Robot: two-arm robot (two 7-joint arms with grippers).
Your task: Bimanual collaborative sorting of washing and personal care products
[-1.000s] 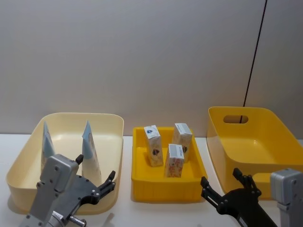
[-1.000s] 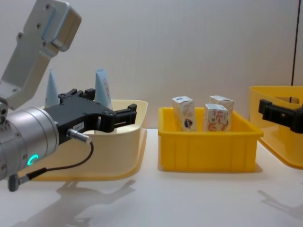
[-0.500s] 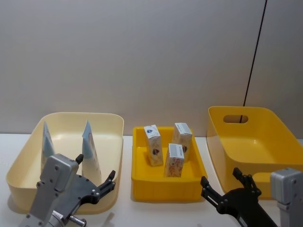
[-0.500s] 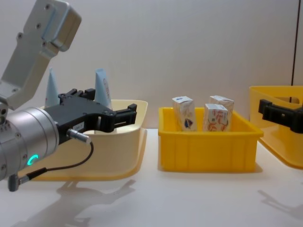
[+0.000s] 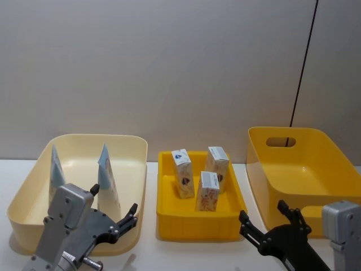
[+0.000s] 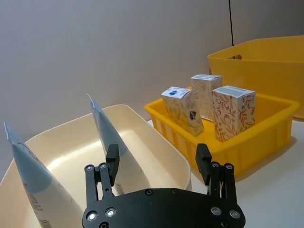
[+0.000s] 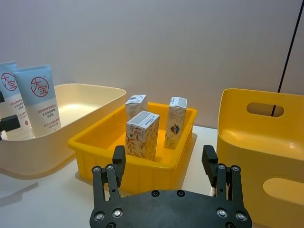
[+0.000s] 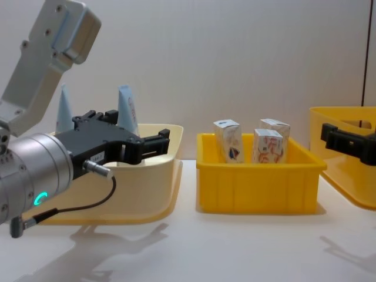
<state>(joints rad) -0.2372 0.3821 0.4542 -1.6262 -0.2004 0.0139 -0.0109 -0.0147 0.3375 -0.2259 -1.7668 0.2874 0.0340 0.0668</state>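
The light-blue tube needs to be sorted into the large yellow bin [image 5: 307, 172]. My left gripper will grab the tube by its red-logo section [image 5: 105, 168] next.
Two light-blue tubes [image 5: 56, 172] [image 5: 107, 176] stand upright in the cream bin [image 5: 84, 138] on the left. Three small white cartons [image 5: 183, 173] [image 5: 216, 161] [image 5: 207, 192] stand in the small yellow tray [image 5: 197, 217] in the middle. My left gripper [image 5: 114, 202] hovers open in front of the cream bin, close to the nearer tube [image 6: 107, 137], holding nothing. Low at the front, between the tray and the big yellow bin, my right gripper [image 5: 262, 212] hangs open and empty. The cartons [image 7: 142, 135] lie ahead of it in the right wrist view.
A large yellow bin with a handle slot [image 5: 304, 169] stands at the right with nothing visible inside. A plain grey wall closes the back. White table surface [image 8: 235, 247] stretches in front of the three containers.
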